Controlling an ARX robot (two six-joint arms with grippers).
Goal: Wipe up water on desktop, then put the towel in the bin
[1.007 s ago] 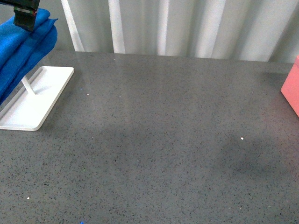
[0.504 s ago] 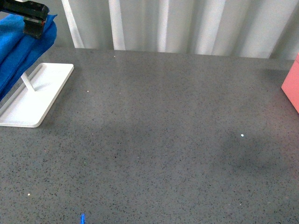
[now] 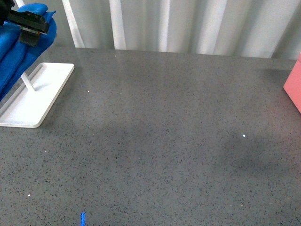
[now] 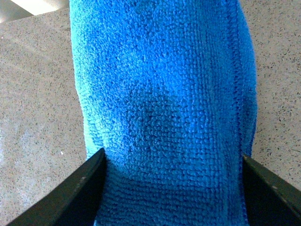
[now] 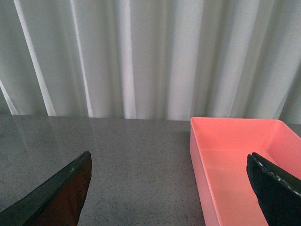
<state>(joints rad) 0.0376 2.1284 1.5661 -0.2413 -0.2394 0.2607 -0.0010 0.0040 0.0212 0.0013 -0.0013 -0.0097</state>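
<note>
My left gripper picks up the blue towel (image 3: 21,52) by its top fold (image 3: 40,10) next, to wipe up the water.
The bright blue towel (image 3: 21,52) hangs over a rack at the far left of the grey speckled desktop (image 3: 164,141). My left gripper (image 3: 28,26) is closing on the towel's top fold. In the left wrist view the towel (image 4: 164,94) fills the space between the two black fingers (image 4: 80,193), which stand on either side of it. My right gripper (image 5: 169,188) is open and empty above the desktop (image 5: 131,165), with the pink bin (image 5: 235,160) just ahead of it. I cannot make out any water on the desktop.
The rack's white rectangular base (image 3: 33,101) lies at the left edge with a thin white post. The pink bin (image 3: 294,89) shows at the right edge. Pale curtains (image 3: 188,23) close off the back. A small blue fleck (image 3: 83,219) sits at the front edge.
My left gripper has sunk a little lower on the towel's top fold, and the fold has bunched up around it. The right arm stays out of the front view.
</note>
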